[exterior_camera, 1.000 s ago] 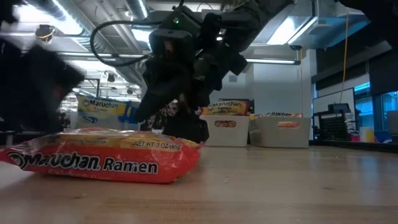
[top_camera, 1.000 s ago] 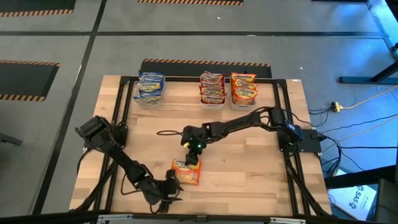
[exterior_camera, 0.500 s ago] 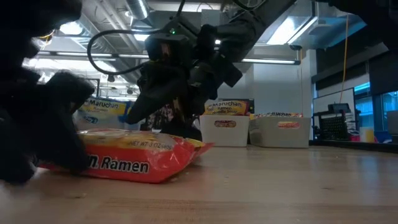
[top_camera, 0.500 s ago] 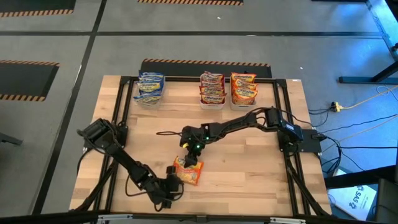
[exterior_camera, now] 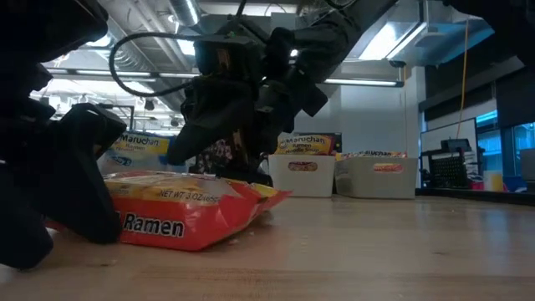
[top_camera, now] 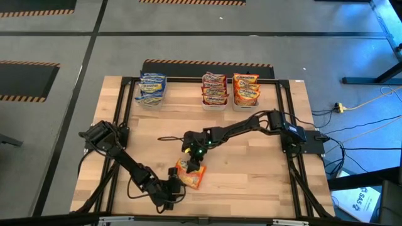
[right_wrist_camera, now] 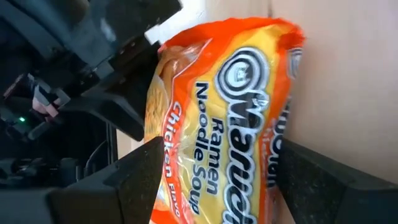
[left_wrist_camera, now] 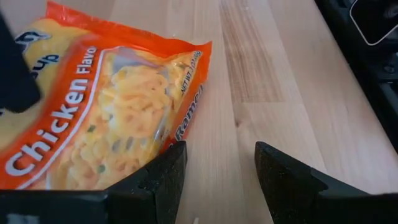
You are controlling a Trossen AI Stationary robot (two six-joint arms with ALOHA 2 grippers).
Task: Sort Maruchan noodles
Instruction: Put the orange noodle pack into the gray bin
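Note:
The robot's right gripper will next take hold of the chicken packet by its Maruchan-logo end [right_wrist_camera: 242,81]. It will then sort the packet into the orange packets' bin.
One orange Maruchan noodles packet [top_camera: 189,174] lies flat on the wooden table, near its front edge. My left gripper [top_camera: 172,187] stands open at the packet's near left side, low over the wood, with one finger against it. My right gripper [top_camera: 193,166] reaches down at a slant from the far side. It is open, with its two fingers on either side of the packet's far end [right_wrist_camera: 217,124]. The low view shows the packet [exterior_camera: 196,213] partly hidden behind my left gripper [exterior_camera: 63,188]. My left gripper touches the packet's long edge near a corner [left_wrist_camera: 186,118] with the outer side of one finger [left_wrist_camera: 166,177]. Nothing lies between its fingers. It comes slanting down from the table's near left, and the packet rests on the table. Whether my right gripper touches the packet, I cannot tell.
Three bins stand along the far edge: one with blue packets [top_camera: 152,89], one with red packets [top_camera: 214,91], one with orange packets [top_camera: 245,89]. Black frame rails [top_camera: 293,157] run along the table's sides. Bare wood lies between the bins and the grippers.
My left gripper has come in low against the packet and slid it a little toward the table's right, turning it slightly. My right gripper has sunk toward the packet's far end. Both stay open.

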